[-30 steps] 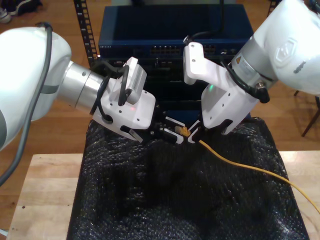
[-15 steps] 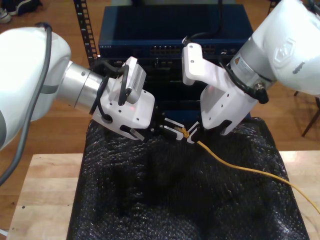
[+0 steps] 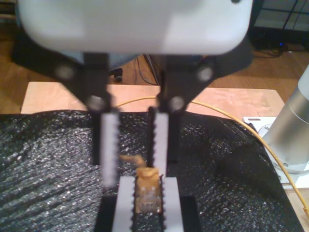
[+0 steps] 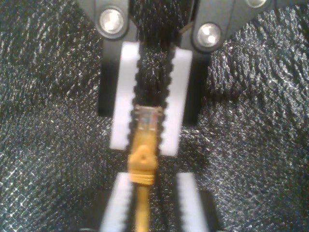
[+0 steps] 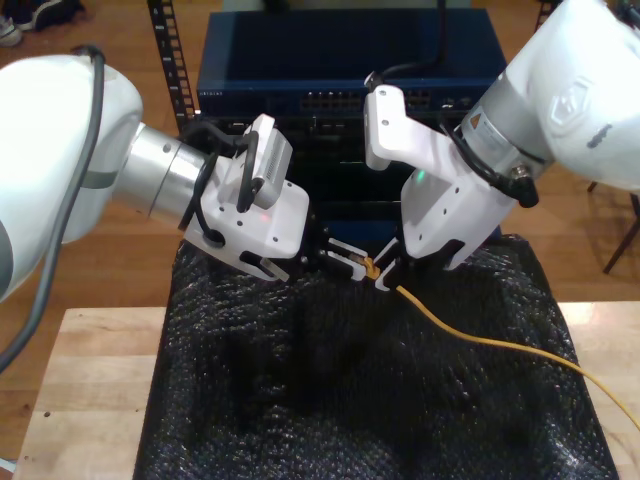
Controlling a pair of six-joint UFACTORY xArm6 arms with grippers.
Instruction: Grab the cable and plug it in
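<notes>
My gripper is to grab the yellow-orange cable just behind the plug's boot [image 5: 373,268] next. The other gripper's fingers cover the clear plug tip.
The yellow-orange cable [image 5: 500,345] runs across the black foam from the exterior view's right up to its clear plug [image 5: 370,265], held in the air between the two arms. My first gripper [image 4: 145,145], on the arm at the exterior view's left [image 5: 350,262], is shut on the plug tip [image 4: 147,118]. My second gripper [image 3: 134,164], on the arm at the exterior view's right [image 5: 392,272], is open. Its fingers [image 4: 186,203] stand apart on either side of the cable, just behind the plug's boot [image 3: 145,172].
Black foam padding [image 5: 350,400] covers the wooden table [image 5: 90,380]. A dark blue network switch [image 5: 340,70] with a row of ports sits in the rack behind the grippers. Bulky white arm links hang over both sides of the foam.
My first gripper's fingers have drawn together on the plug. The plug and the cable near it have stayed at about the same height. The first arm has barely moved.
</notes>
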